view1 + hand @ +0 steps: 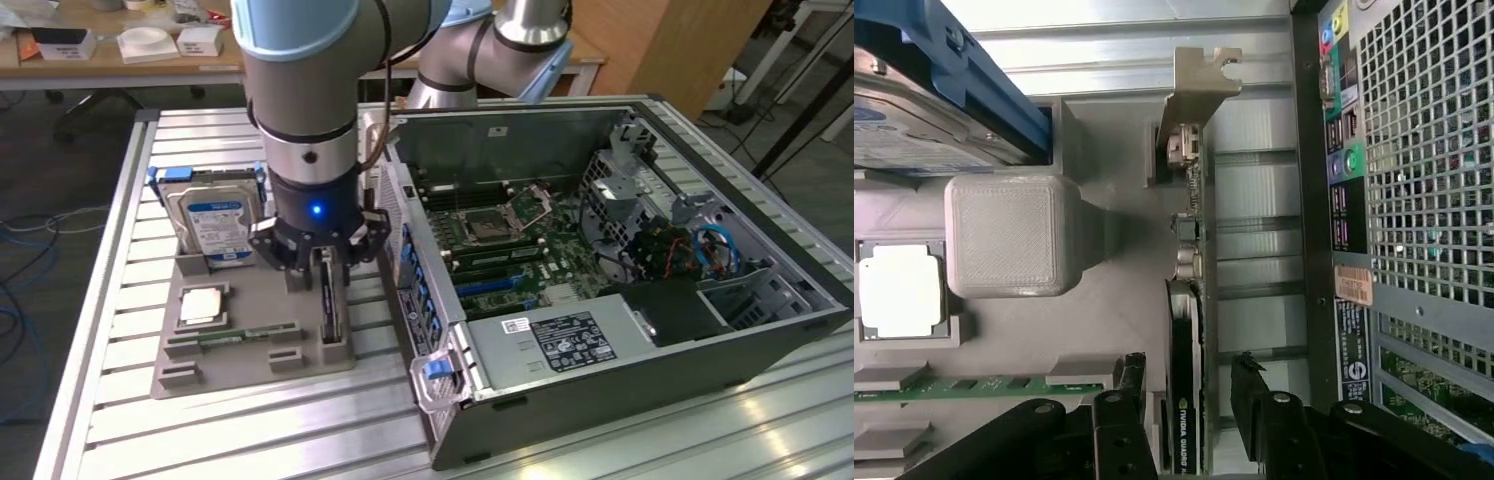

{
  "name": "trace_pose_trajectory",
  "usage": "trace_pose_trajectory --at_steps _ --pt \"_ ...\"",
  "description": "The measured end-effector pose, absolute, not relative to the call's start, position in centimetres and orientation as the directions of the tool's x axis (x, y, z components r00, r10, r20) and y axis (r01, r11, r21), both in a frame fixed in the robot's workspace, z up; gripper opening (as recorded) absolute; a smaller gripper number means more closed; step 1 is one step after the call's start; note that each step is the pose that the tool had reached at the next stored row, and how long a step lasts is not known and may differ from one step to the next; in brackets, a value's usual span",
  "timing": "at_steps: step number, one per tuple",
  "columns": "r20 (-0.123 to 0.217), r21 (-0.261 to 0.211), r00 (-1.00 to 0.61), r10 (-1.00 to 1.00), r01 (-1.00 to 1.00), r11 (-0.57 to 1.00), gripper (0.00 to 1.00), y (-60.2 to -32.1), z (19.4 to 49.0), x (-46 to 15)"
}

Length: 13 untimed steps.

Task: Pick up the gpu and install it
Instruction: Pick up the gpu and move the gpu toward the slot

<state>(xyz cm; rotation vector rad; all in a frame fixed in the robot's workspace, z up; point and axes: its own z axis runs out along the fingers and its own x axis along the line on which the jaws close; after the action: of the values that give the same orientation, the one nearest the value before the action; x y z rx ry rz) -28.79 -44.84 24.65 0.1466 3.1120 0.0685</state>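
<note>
The GPU's far end has a bent bracket and bumpy connectors, so my gripper should grab the GPU by the flat-sided black shroud [1183, 400] next.
The gpu [328, 312] stands on its long edge in a slot at the exterior view's right side of the grey holder tray [187, 372]. In the wrist view the gpu [1184, 300] shows as a thin black card with a silvery end bracket [1199, 85]. My gripper [318, 262] is lowered over the card's near end. Its black fingers [1129, 385] stand on either side of the card with a gap on each side, so the gripper [1189, 378] is open and straddles the card without touching it.
The tray also holds a hard drive [214, 225] in a blue carrier, a processor chip [203, 305] and a green memory stick [247, 335]. The open computer case [601, 270] lies close on the exterior view's right, its rear panel [1414, 200] beside the card.
</note>
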Motion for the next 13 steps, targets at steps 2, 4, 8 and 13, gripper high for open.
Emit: trace_pose_trajectory --at_steps 2,4,8,13 --pt "-0.023 0.045 -0.995 0.097 0.096 0.994 0.47 -44.7 24.3 -29.0" --pt "-0.023 0.045 -0.995 0.098 0.097 0.994 0.47 -44.3 23.9 -29.0" --pt "-0.023 0.045 -0.995 0.098 0.097 0.994 0.47 -43.8 23.3 -29.0" --pt "-0.023 0.044 -0.995 0.098 0.097 0.994 0.47 -43.9 23.3 -29.0"
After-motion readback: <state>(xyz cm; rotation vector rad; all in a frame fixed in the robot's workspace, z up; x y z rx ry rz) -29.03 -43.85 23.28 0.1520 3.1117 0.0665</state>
